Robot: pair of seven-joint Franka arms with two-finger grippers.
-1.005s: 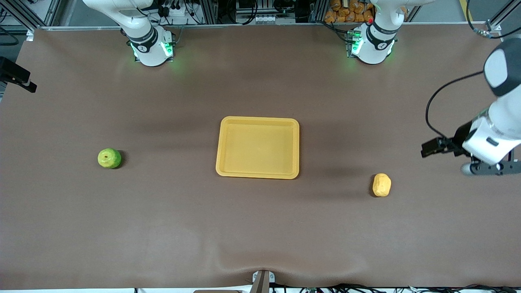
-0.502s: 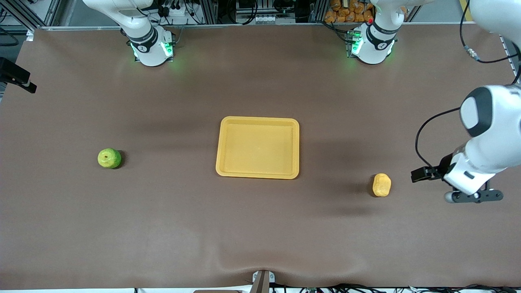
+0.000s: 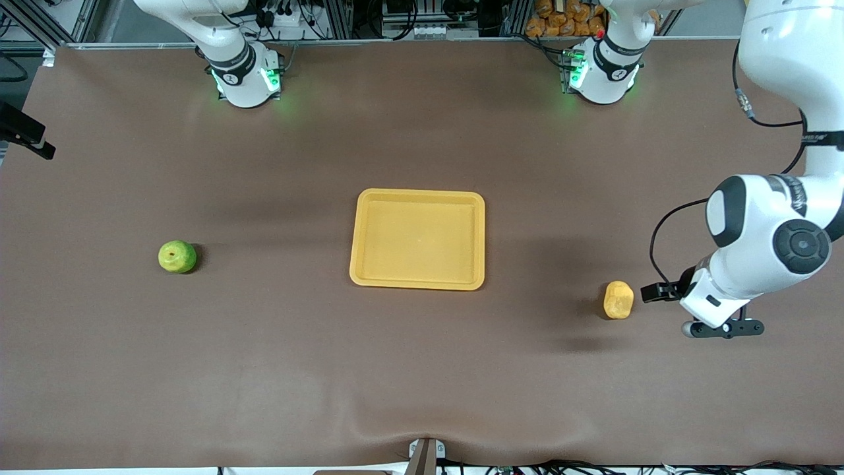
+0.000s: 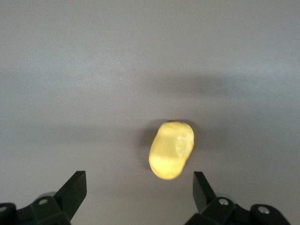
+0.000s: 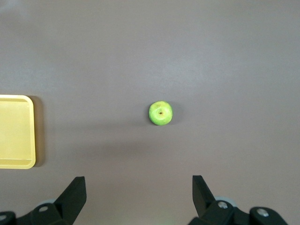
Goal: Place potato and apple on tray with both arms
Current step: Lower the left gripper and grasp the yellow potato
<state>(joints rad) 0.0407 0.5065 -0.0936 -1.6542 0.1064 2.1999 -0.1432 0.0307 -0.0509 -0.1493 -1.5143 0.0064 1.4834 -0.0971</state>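
Observation:
My left gripper is going to grab the potato [image 3: 618,299] by its long sides next, to put it on the yellow tray [image 3: 419,239].
The yellow-tan potato [image 3: 618,299] lies on the brown table toward the left arm's end. My left gripper [image 3: 723,328] is beside it, farther toward that end of the table, open and empty. In the left wrist view the potato [image 4: 171,150] sits just ahead of the open left gripper [image 4: 138,185], nearer one finger. The green apple [image 3: 177,256] lies toward the right arm's end. The right wrist view shows the apple [image 5: 161,113] small and far below the open, empty right gripper [image 5: 138,185]. The yellow-orange tray [image 3: 418,239] lies empty at mid-table, and its edge [image 5: 16,131] shows in the right wrist view.
The brown mat [image 3: 422,369] covers the whole table. The two arm bases [image 3: 247,76] [image 3: 601,72] stand along the edge farthest from the front camera. A black part [image 3: 23,135] shows at the right arm's end of the table.
The left arm has swung down and in toward the potato, its gripper now close beside it. The potato, apple and tray have not moved.

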